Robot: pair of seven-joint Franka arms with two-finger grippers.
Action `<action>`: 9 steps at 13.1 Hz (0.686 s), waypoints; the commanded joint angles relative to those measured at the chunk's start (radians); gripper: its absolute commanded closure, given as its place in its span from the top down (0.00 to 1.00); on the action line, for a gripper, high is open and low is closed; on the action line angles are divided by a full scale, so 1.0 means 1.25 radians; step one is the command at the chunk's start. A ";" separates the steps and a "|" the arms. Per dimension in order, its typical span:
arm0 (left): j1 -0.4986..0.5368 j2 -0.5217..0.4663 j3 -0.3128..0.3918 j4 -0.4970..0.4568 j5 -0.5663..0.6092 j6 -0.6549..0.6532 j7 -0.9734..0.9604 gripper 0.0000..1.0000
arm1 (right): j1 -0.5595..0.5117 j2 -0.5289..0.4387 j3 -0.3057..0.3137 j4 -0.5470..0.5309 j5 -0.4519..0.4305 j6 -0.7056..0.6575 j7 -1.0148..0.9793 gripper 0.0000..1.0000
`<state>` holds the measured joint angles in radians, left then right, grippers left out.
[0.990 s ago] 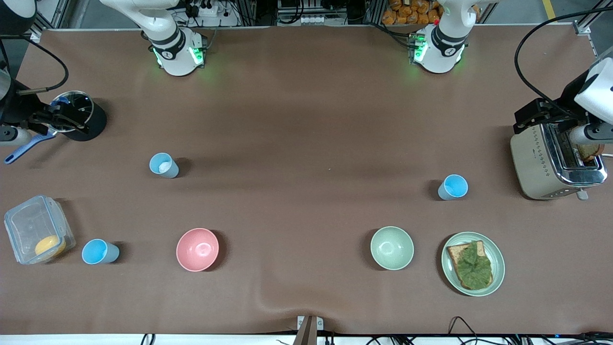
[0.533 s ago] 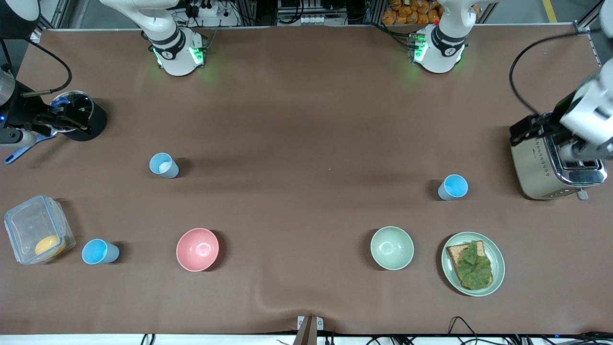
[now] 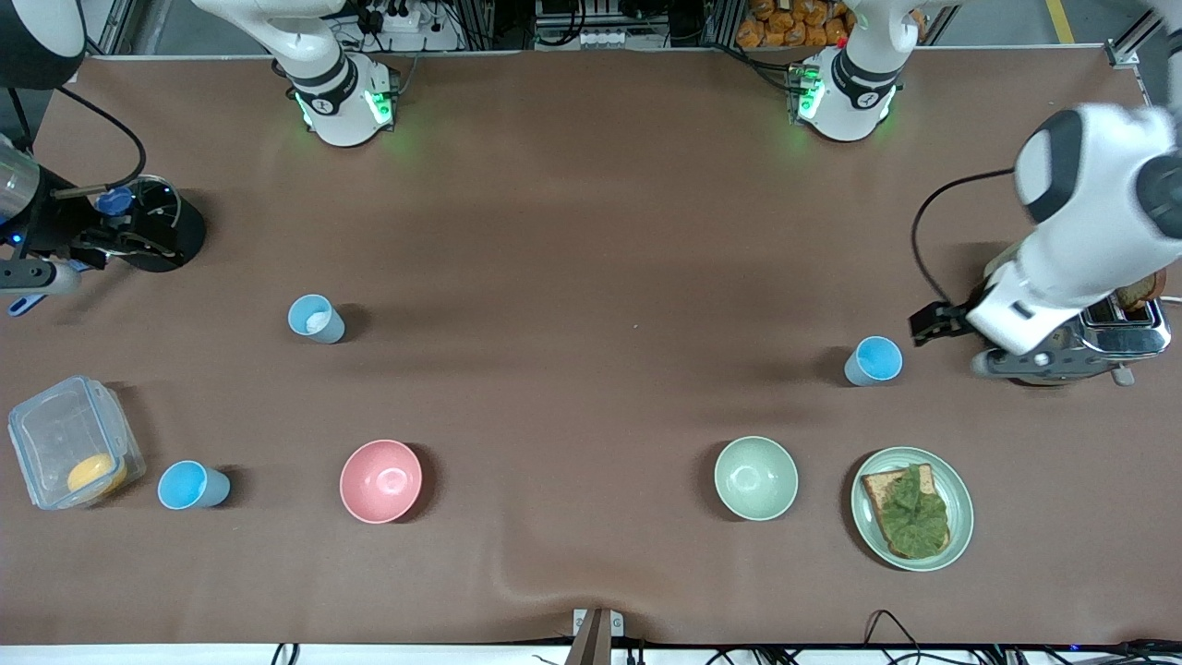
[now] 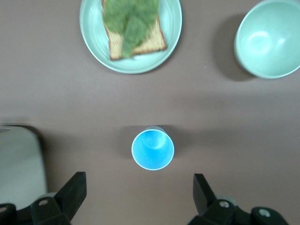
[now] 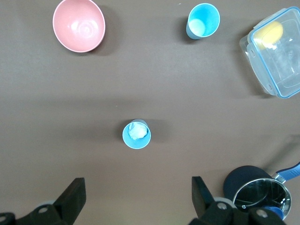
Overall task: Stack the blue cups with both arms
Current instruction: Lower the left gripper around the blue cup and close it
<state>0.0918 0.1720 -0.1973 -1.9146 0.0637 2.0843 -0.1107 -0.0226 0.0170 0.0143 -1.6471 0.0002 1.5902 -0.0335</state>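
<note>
I need to stack the blue cups, so my left gripper should grab the cup beside the toaster (image 3: pixel 1091 342) by its rim (image 3: pixel 896 347) next.
Three blue cups stand upright on the brown table. One (image 3: pixel 873 360) is near the toaster, and in the left wrist view this cup (image 4: pixel 153 149) lies just ahead of my open, empty left gripper (image 4: pixel 139 188), which hangs high over the table beside it. A second cup (image 3: pixel 317 320), with something white inside, shows in the right wrist view (image 5: pixel 136 134) ahead of my open, empty right gripper (image 5: pixel 137 194), which is up beside the black pot (image 3: pixel 152 224). The third cup (image 3: pixel 191 486) stands beside the clear container.
A pink bowl (image 3: pixel 380 480) and a pale green bowl (image 3: pixel 755 477) sit nearer the front camera. A plate with toast and lettuce (image 3: pixel 960 517) is beside the green bowl. A toaster (image 3: pixel 1122 337) is partly hidden under the left arm. A clear lidded container (image 3: pixel 65 443) holds something yellow.
The left arm has come down by the toaster to hang beside the nearby blue cup. The right gripper has shifted slightly by the pot. The cups have not moved.
</note>
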 commanded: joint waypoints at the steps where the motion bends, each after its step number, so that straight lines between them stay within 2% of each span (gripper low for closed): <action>1: 0.006 0.041 -0.003 -0.037 0.020 0.043 -0.012 1.00 | 0.006 0.007 -0.003 -0.020 0.000 0.016 0.003 1.00; 4: 0.025 0.094 -0.003 -0.088 0.020 0.157 -0.011 1.00 | 0.006 0.008 -0.003 -0.021 0.000 0.016 0.003 1.00; 6: 0.035 0.130 -0.003 -0.087 0.020 0.170 0.017 1.00 | 0.006 0.010 -0.003 -0.022 0.000 0.019 0.003 1.00; 9: 0.036 0.138 -0.002 -0.089 0.020 0.170 0.017 1.00 | 0.006 0.016 -0.003 -0.022 0.000 0.018 0.003 1.00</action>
<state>0.1293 0.3528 -0.1927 -2.0198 0.0643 2.2891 -0.0956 -0.0223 0.0367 0.0144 -1.6694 0.0003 1.6068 -0.0335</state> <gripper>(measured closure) 0.000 0.000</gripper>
